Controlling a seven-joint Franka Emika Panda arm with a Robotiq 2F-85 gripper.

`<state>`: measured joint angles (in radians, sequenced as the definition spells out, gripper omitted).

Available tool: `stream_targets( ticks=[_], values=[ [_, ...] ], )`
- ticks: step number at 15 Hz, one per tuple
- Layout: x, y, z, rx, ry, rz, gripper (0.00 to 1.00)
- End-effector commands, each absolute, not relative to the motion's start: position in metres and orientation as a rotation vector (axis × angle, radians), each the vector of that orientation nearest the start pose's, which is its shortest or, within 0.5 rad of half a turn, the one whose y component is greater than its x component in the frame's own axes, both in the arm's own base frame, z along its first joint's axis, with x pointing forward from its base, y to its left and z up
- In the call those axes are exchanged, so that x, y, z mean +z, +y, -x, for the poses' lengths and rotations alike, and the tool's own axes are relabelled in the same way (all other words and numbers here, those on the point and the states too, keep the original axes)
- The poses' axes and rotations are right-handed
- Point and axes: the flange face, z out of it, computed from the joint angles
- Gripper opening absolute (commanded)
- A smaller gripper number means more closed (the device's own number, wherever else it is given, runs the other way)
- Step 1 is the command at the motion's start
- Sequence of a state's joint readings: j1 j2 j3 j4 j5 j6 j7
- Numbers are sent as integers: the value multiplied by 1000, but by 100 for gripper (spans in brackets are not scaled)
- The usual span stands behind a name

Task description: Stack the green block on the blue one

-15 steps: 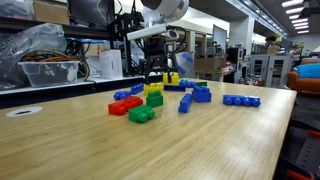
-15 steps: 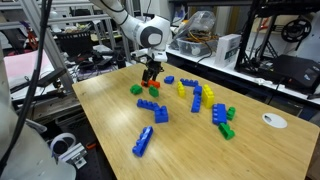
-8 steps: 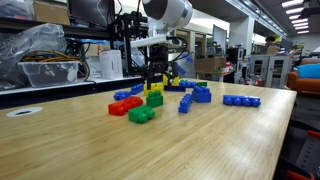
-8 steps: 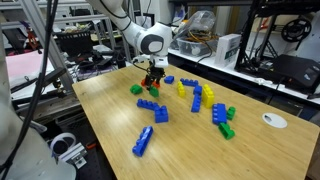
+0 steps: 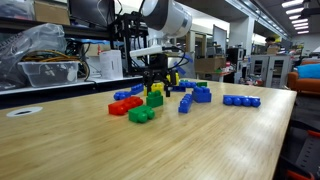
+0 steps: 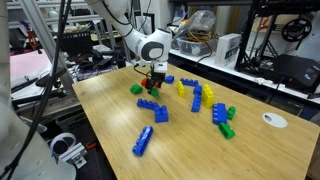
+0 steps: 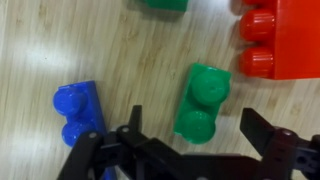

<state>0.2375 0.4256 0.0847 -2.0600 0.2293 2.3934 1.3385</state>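
My gripper needs to close on the green block now, as both fingers are down close to the table on either side of the block's near stud.
The green block, bright green with two studs, lies on the wooden table straight below me in the wrist view. My gripper is open, with one finger on each side of the block, apart from it. In both exterior views the gripper hangs low over the bricks at the table's far end. In both, the block can be seen there by the gripper fingers. The blue one, chunky and studded, sits apart toward the table's middle.
A small blue brick lies left of the green block, a red brick at upper right, and another green brick at the top edge. Elsewhere lie a green brick, a darker green brick, a red brick and a long blue strip.
My gripper has come down closer to the table and the bricks at the far end. The bricks have not moved.
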Motion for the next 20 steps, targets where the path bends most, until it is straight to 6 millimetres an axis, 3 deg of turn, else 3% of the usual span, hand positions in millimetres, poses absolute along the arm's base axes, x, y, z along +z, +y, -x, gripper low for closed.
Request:
stream_targets(
  ticks=[1, 2, 11, 14, 20],
  values=[
    [217, 188, -554, 295, 1769, 2516, 75],
    [217, 188, -554, 295, 1768, 2518, 74],
    [228, 190, -552, 216, 1666, 2617, 10],
    [244, 187, -546, 223, 1498, 2700, 10],
    [328, 156, -512, 195, 970, 2850, 10]
  ],
)
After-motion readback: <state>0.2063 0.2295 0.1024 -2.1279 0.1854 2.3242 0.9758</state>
